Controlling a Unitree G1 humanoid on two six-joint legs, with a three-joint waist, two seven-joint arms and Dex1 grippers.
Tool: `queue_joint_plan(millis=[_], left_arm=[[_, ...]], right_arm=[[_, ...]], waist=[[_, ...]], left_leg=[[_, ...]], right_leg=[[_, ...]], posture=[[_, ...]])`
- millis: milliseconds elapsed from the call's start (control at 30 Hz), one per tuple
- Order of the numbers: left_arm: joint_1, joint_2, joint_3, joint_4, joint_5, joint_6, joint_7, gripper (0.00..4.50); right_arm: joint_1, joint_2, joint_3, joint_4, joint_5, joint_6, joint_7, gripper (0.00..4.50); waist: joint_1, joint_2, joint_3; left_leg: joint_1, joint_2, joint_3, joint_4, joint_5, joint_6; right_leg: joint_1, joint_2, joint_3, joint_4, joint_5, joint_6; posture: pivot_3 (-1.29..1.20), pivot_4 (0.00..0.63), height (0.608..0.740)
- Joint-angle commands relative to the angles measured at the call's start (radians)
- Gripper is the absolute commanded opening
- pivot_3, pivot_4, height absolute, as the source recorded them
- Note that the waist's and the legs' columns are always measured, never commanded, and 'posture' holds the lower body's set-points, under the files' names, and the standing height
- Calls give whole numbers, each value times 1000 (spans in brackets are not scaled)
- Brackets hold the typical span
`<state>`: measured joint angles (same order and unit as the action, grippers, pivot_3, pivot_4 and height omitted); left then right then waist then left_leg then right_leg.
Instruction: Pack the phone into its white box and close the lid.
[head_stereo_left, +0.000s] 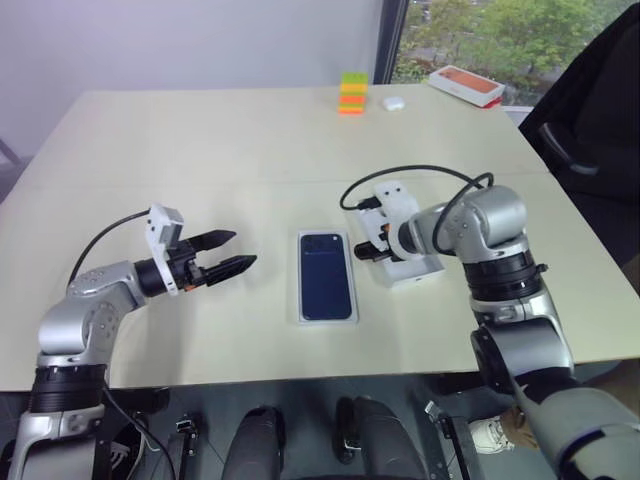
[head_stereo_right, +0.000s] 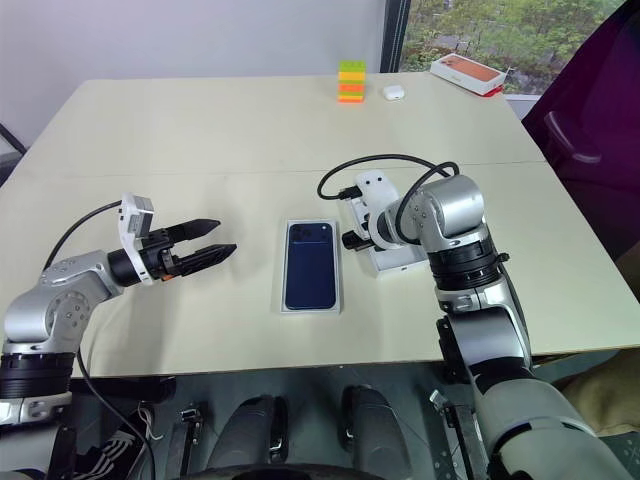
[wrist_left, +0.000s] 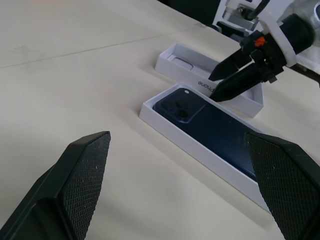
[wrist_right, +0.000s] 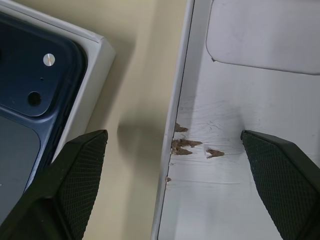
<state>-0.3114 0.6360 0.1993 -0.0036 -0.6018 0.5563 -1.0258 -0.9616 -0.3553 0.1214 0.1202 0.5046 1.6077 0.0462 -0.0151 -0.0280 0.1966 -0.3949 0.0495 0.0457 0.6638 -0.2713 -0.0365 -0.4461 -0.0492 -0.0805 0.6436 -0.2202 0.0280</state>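
Note:
My right gripper's fingers reach below the lid's rim (wrist_right: 171, 132), one nearly at the lid's inside bottom, so the gripper should close. Closing now would hold the white lid.
The dark navy phone (head_stereo_left: 327, 277) lies back up inside the shallow white box (wrist_left: 170, 131) at the middle of the table. Just right of it the white lid (head_stereo_left: 415, 272) rests open side up, its plain inside (wrist_right: 240, 150) showing. My right gripper (head_stereo_left: 372, 245) points steeply down over the lid's near-left wall, open, one finger over the table gap beside the box and the other over the lid's inside, holding nothing. My left gripper (head_stereo_left: 243, 250) hovers level to the left of the box, open and empty, pointing toward the phone.
At the table's far side stand a stack of coloured blocks (head_stereo_left: 352, 93), a small white case (head_stereo_left: 392, 102) and an orange-topped box (head_stereo_left: 465, 84). A dark chair (head_stereo_left: 590, 130) is at the right edge. A black cable (head_stereo_left: 420, 172) loops over my right wrist.

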Motion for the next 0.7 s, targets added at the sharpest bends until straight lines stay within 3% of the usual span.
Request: queue_joint_plan(millis=[33, 133, 233, 467, 700], left_arm=[[-13, 5, 13, -17, -18, -7, -5, 4500], [-10, 3, 11, -20, -17, -10, -7, 4500], [-7, 1, 8, -21, -13, -10, -1, 4500], [-14, -2, 4, -16, -10, -13, -6, 4500], [-17, 4, 6, -8, -14, 2, -5, 4500]], right_arm=[[-24, -29, 27, -21, 53, 7, -52, 4468], [-29, -37, 33, -18, 76, 7, -96, 4468], [-34, -30, 21, -15, 96, 7, -127, 3715], [-45, -21, 16, -15, 133, 7, -184, 146], [-52, -33, 20, -21, 149, 7, -224, 31]], waist=[[0, 0, 0], [1, 0, 0], [1, 0, 0], [0, 0, 0], [1, 0, 0]], left_leg=[[0, 0, 0, 0, 0, 0], [0, 0, 0, 0, 0, 0], [0, 0, 0, 0, 0, 0], [-1, 0, 0, 0, -1, 1], [-13, 0, 0, 1, 0, 1]], right_leg=[[0, 0, 0, 0, 0, 0], [0, 0, 0, 0, 0, 0], [0, 0, 0, 0, 0, 0], [-1, 0, 0, -1, 0, 0], [-14, 0, 0, 1, 1, 0]], posture=[[0, 150, 740], [0, 150, 740], [0, 150, 740], [0, 150, 740], [0, 150, 740]])
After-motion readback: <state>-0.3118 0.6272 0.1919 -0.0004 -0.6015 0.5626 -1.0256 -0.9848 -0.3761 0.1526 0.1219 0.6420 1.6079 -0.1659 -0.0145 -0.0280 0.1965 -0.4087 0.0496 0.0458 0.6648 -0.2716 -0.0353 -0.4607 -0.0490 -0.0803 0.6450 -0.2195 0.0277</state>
